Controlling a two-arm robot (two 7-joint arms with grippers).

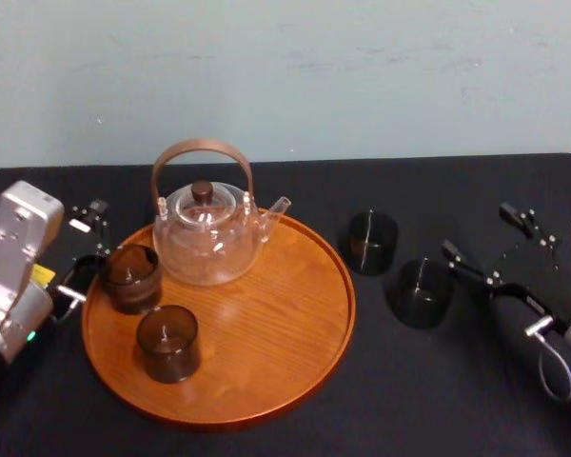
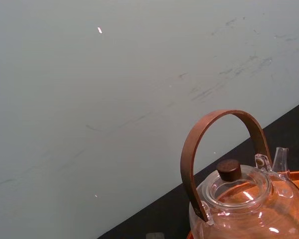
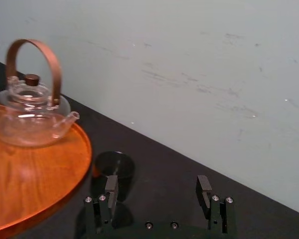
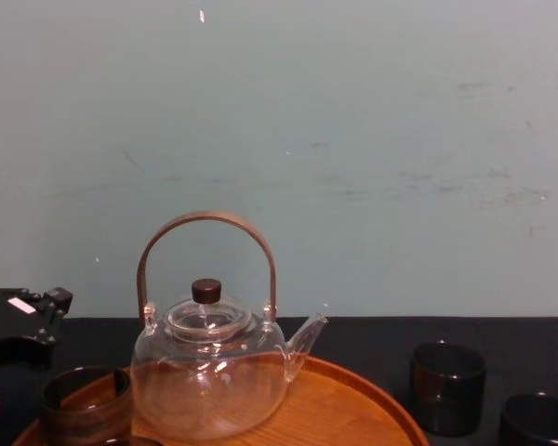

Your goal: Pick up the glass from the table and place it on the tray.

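I will next pick up the dark glass with my right gripper by the glass's side (image 4: 538, 433), so that I can place it on the wooden tray (image 4: 330, 409).
Two dark glasses stand on the black table (image 1: 438, 400): one (image 1: 372, 242) just right of the tray, another (image 1: 421, 292) nearer me, also in the chest view (image 4: 446, 386) (image 4: 538, 418). The round wooden tray (image 1: 266, 362) carries a clear teapot (image 1: 207, 233) and two more dark glasses (image 1: 130, 276) (image 1: 168, 343). My left gripper (image 1: 84, 252) is shut and empty at the tray's left rim, right beside the rear tray glass (image 4: 86, 404). My right gripper (image 1: 490, 240) is open and empty, right of the nearer table glass. In the right wrist view, one table glass (image 3: 114, 167) sits just beyond a finger (image 3: 111, 188).
A pale wall rises behind the table. The teapot's brown handle (image 4: 206, 223) arches high over the tray's back half. Bare black cloth lies in front of the tray and between the two table glasses and the right arm.
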